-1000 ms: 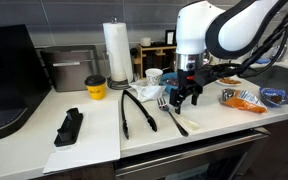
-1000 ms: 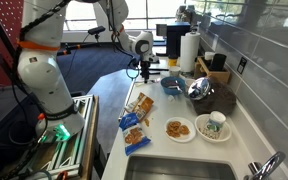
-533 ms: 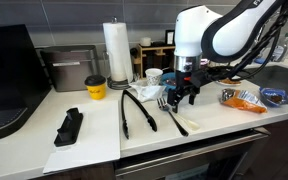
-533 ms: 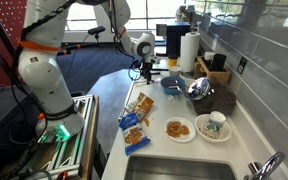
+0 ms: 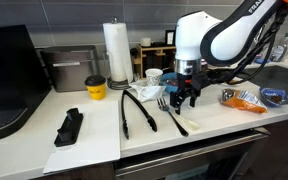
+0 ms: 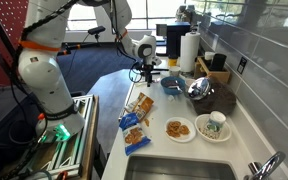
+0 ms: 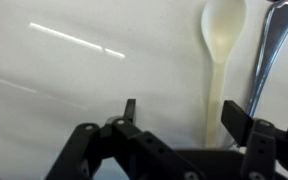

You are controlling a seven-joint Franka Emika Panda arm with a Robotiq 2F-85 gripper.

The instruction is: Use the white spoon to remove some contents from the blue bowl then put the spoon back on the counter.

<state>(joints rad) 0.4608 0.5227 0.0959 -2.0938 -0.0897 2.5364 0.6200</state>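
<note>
The handle of the white spoon is between my fingers, which reach down to the counter on either side of it, and the fork is outside them. My gripper is ready to close on the spoon.
The white spoon (image 7: 222,45) lies flat on the white counter (image 7: 74,80), its bowl toward the top of the wrist view. Its handle runs down between my fingers, close to the right one. It also shows in an exterior view (image 5: 180,123), at the front of the counter (image 5: 214,118). My gripper (image 7: 184,115) is open, empty and points straight down just above the spoon; it shows in both exterior views (image 5: 184,97) (image 6: 147,75). The blue bowl (image 6: 172,85) sits on the counter just beyond the gripper.
A silver fork (image 7: 271,50) lies right beside the spoon. Black tongs (image 5: 134,110), a yellow cup with dark lid (image 5: 95,87), a paper towel roll (image 5: 115,50) and a white cup (image 5: 154,77) stand nearby. Snack bags (image 5: 242,97), food plates (image 6: 179,128) and a sink (image 6: 174,170) lie further along.
The gripper has shifted slightly and come a little lower over the spoon. It is starting to close. The spoon and bowl have not moved.
</note>
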